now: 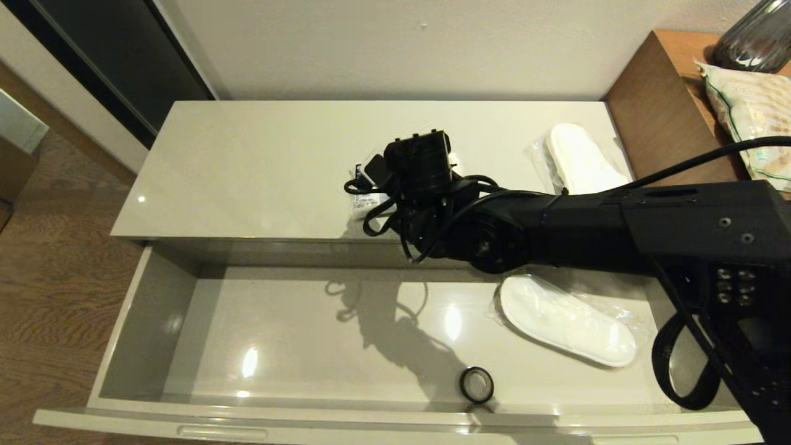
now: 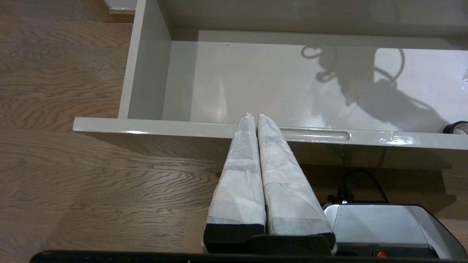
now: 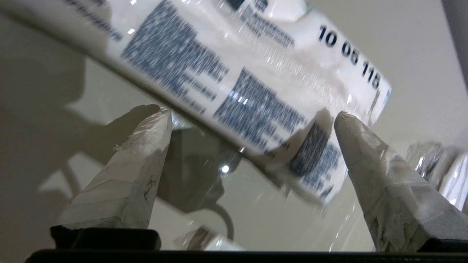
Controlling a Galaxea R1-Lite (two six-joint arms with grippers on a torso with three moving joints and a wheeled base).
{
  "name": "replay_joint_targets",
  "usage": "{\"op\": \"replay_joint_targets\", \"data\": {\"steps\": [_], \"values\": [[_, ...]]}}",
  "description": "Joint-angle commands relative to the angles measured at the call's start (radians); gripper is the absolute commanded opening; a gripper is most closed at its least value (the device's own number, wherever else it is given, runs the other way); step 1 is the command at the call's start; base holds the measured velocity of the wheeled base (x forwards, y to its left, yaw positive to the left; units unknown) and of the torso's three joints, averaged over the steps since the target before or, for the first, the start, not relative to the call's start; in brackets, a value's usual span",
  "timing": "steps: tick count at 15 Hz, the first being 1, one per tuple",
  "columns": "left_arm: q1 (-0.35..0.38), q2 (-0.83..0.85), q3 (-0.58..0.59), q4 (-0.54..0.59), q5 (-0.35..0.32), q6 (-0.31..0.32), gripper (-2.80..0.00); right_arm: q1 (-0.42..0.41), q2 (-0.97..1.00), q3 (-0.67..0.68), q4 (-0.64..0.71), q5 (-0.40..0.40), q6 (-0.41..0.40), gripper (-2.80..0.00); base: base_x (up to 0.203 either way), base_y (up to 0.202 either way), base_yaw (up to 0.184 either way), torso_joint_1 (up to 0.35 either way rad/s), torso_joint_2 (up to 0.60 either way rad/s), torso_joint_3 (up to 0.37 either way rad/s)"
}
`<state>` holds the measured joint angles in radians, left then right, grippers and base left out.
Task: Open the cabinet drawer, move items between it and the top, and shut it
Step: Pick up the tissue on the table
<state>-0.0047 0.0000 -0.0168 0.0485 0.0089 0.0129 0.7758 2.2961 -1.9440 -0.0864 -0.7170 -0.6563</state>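
A shadow on the packet's printed end (image 3: 280,127) shows apart from my finger above it, so it is too early to close. My right gripper should move about 4 cm further in over the packet and about 1 cm up first, then close on the packet.
The cabinet drawer (image 1: 148,309) stands pulled out wide. One wrapped white slipper (image 1: 565,321) lies in its right half; a second slipper (image 1: 578,157) lies on the top (image 1: 247,167) at the right. My right arm (image 1: 556,222) reaches over the top's middle, above the white packet (image 1: 371,203) with blue print. In the right wrist view my right gripper (image 3: 252,113) is open, its fingertips (image 3: 157,120) spread to either side of the packet (image 3: 256,84), not closed on it. My left gripper (image 2: 253,116) is shut and empty, just before the drawer's front edge (image 2: 164,128), beside a slot handle (image 2: 314,135).
A black tape roll (image 1: 476,384) sits in the drawer near its front. The taller brown furniture (image 1: 649,111) at the right carries a green-striped beige bag (image 1: 751,117) and a dark vase (image 1: 754,37). Wooden floor (image 2: 73,175) lies left of the drawer.
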Motion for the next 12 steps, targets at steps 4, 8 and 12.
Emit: {"op": "replay_joint_targets", "data": {"steps": [4, 8, 12], "values": [[0.0, 0.002, 0.0, 0.001, 0.0, -0.001, -2.8, -0.082, 0.076, 0.0, -0.262, 0.183, -0.234, 0.0, 0.0, 0.0, 0.0, 0.0, 0.0, 0.0], [0.0, 0.001, 0.0, 0.001, 0.0, 0.0, -2.8, -0.085, 0.075, 0.002, -0.262, 0.194, -0.244, -2.8, 0.0, 0.0, 0.0, 0.0, 0.0, 0.0], [0.0, 0.001, 0.0, 0.001, 0.0, 0.001, -2.8, -0.085, 0.062, 0.002, -0.259, 0.171, -0.244, -2.8, 0.0, 0.0, 0.0, 0.0, 0.0, 0.0]]}}
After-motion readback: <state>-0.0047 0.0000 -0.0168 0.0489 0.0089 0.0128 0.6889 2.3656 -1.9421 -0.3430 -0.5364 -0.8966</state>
